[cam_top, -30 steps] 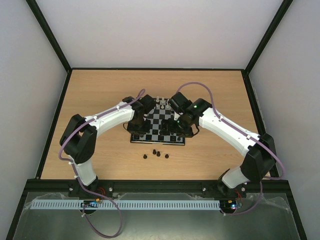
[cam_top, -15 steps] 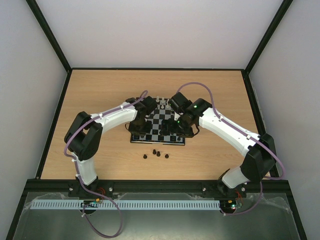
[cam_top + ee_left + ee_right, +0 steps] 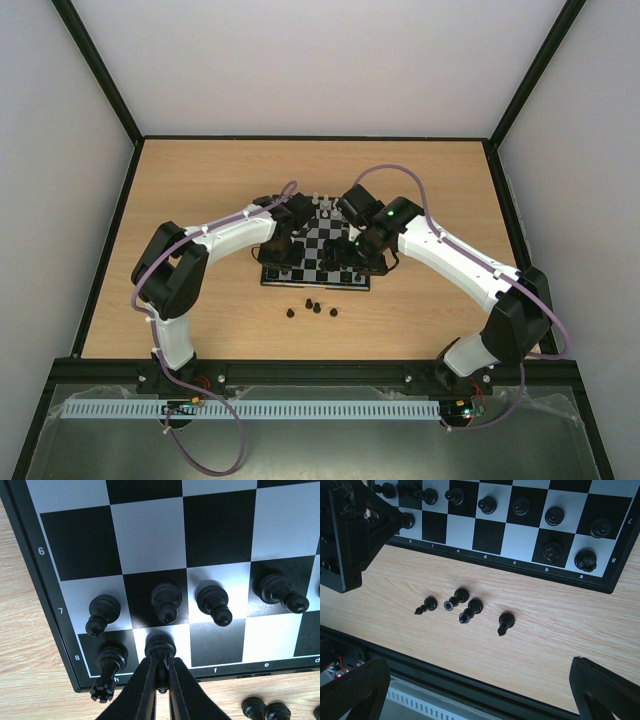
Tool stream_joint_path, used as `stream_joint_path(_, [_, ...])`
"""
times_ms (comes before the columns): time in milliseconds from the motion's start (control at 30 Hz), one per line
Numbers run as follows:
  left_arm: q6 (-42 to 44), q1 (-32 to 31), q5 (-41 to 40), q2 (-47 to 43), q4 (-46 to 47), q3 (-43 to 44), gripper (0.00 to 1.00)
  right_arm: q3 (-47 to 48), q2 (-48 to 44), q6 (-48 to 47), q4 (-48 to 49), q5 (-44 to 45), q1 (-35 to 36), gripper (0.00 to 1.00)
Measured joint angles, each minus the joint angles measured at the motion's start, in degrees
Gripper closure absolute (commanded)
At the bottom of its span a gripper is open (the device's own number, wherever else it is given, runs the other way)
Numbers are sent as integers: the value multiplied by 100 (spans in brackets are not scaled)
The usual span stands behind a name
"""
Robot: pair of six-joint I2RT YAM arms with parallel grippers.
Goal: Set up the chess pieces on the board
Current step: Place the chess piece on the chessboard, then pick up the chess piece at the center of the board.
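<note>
The black chess piece (image 3: 160,642) is standing upright with its base within the white square, so it would stay standing, and I should open my left gripper.
The board (image 3: 220,530) lies flat mid-table, also in the top view (image 3: 322,240) and the right wrist view (image 3: 487,535). My left gripper (image 3: 161,666) is shut on a black chess piece (image 3: 160,642) that stands on the white square next to the near-left corner. A black rook (image 3: 111,667) fills the corner square, and black pawns (image 3: 166,601) line the row behind. My right gripper (image 3: 480,690) hangs open over the table in front of the board, with nothing between its fingers. Several loose black pieces (image 3: 471,608) lie on the wood there, also in the top view (image 3: 318,309).
White pieces (image 3: 320,200) stand along the board's far edge. Both grippers crowd the board's near side, left (image 3: 283,262) and right (image 3: 358,262). A black rail (image 3: 470,675) runs along the table's near edge, in front of the loose pieces.
The left arm's elbow has swung a little to the right and its wrist has edged along the board. The left gripper stays shut; the right arm has not moved.
</note>
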Motion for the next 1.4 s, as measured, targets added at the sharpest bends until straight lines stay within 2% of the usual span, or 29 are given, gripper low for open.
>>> stream_joint_path(733, [-61,-17,20,35,7,-11,88,-2,92,-63,2,-4,0,1])
stream_joint_path(967, [-103,-44,20,35,-11,-15,74,0,101,-83,2,-7,0,1])
stream_joint_path(1167, [-142,-48,-85,35,-229,133,67,0,146,-87,2,-9,0,1])
stream_joint_path(1300, [-146,-50,-232,-7,-455,509,58,7,146,-85,0,-9,0,1])
stream_joint_path(1400, [-138,-48,-332,-103,-632,868,47,17,146,-83,0,-7,0,1])
